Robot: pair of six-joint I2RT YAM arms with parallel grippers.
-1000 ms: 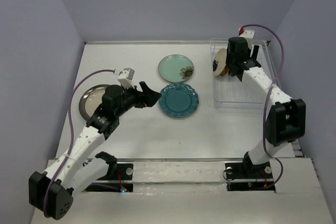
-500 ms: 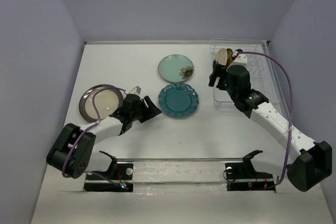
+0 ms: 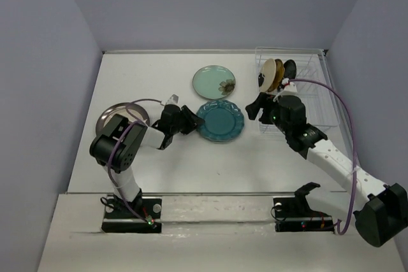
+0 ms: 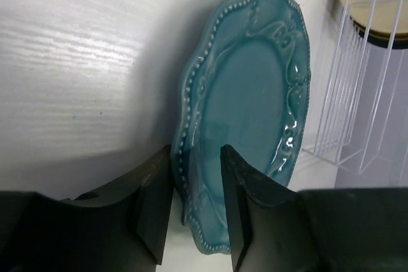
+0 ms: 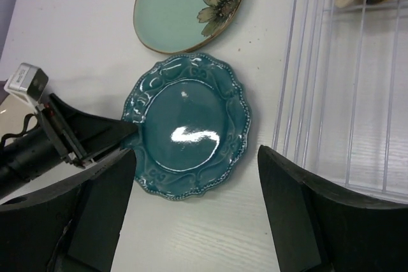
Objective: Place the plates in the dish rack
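I will next grab the teal plate with my right gripper by the teal plate's rack-side rim (image 3: 240, 120) (image 5: 243, 120), opposite my left gripper, which leaves the rest free to load upright.
The scalloped dark teal plate (image 3: 220, 121) (image 4: 255, 93) (image 5: 191, 125) lies mid-table. My left gripper (image 3: 191, 121) (image 4: 194, 157) reaches in low from the left, one finger under the plate's near rim and one on top, shut on it. My right gripper (image 3: 255, 107) (image 5: 196, 154) hovers open above the teal plate's right side, next to the dish rack (image 3: 306, 93) (image 5: 344, 93). Three plates stand in the rack's far end: cream with a black patch (image 3: 266, 76), amber (image 3: 277, 74) and black (image 3: 290, 68). The pale mint flower plate (image 3: 214, 82) (image 5: 191, 7) lies flat behind the teal one.
A grey-rimmed beige plate (image 3: 115, 119) lies at the left, partly covered by my left arm. The rack's near slots hold nothing. Grey walls close the table on three sides.
My left arm dropped low and slid right, and its jaws closed over the teal plate's rim. My right arm pulled back from the rack and swung left over the teal plate, still open.
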